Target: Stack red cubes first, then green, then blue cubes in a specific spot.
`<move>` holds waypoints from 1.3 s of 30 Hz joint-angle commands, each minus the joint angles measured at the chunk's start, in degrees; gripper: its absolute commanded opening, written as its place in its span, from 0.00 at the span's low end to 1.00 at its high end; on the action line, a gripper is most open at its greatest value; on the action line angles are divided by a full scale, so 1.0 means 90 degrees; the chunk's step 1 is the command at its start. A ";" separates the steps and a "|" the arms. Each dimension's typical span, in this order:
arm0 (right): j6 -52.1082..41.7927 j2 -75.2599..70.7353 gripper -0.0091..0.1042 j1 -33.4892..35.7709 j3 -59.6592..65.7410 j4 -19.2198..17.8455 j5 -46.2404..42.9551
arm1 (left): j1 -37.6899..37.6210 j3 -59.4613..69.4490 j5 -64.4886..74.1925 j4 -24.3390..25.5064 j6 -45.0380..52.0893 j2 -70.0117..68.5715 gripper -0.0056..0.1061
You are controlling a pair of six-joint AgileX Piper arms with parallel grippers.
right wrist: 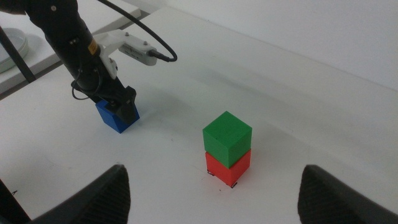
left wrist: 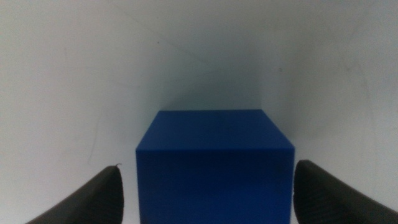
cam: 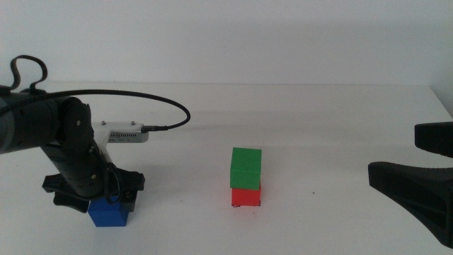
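Note:
My left gripper closes on the blue cube now, since its fingertips reach down on either side of the cube above the table.
The green cube [cam: 245, 166] sits squarely on the red cube [cam: 245, 196] near the table's middle; both show again as the green cube [right wrist: 227, 137] over the red cube [right wrist: 227, 167]. Tiny black marks of the specific spot [right wrist: 235, 185] peek out at the red cube's base. The blue cube [cam: 110, 214] rests on the table at the left. My left gripper [cam: 107, 205] is lowered over it, open, one jaw on each side of the blue cube [left wrist: 214, 168] with small gaps. My right gripper [cam: 393, 154] waits at the right edge, open and empty.
The white table [cam: 340, 113] has its far edge at the back. The left arm's black cable [cam: 170, 110] loops over the table behind the arm. A tiny dark speck [cam: 313, 192] lies right of the stack.

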 commanded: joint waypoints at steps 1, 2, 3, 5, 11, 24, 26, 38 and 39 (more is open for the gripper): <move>-0.0079 -0.0029 0.89 0.0002 0.0030 -0.0023 -0.0033 | -0.0005 0.0074 -0.0128 0.0008 -0.0081 0.0025 0.88; -0.0079 -0.0029 0.89 0.0002 0.0030 -0.0023 -0.0033 | -0.0005 0.0108 -0.0199 0.0008 -0.0097 0.0024 0.88; -0.0079 -0.0029 0.89 0.0002 0.0030 -0.0023 -0.0033 | 0.0004 0.0139 -0.0227 0.0008 -0.0097 0.0028 0.88; -0.0079 -0.0029 0.89 0.0002 0.0030 -0.0023 -0.0033 | 0.0004 0.0164 -0.0270 0.0008 -0.0097 0.0028 0.88; -0.0079 -0.0029 0.89 0.0002 0.0030 -0.0023 -0.0033 | 0.0004 0.0164 -0.0404 -0.0019 -0.0097 0.0028 0.87; -0.0079 -0.0029 0.89 0.0002 0.0030 -0.0023 -0.0033 | 0.0245 0.0164 -0.0316 -0.0385 0.0083 -0.0347 0.20; -0.0079 -0.0029 0.89 0.0002 0.0030 -0.0023 -0.0033 | 0.0245 0.0086 -0.0164 -0.0373 0.0006 -0.0764 0.09; -0.0079 -0.0029 0.89 0.0002 0.0030 -0.0023 -0.0033 | -0.1484 -0.2912 0.2820 0.1109 -0.1690 -0.1231 0.04; -0.0079 -0.0029 0.89 0.0002 0.0030 -0.0023 -0.0033 | -0.1612 -0.3112 0.2820 0.1123 -0.1724 -0.1141 0.04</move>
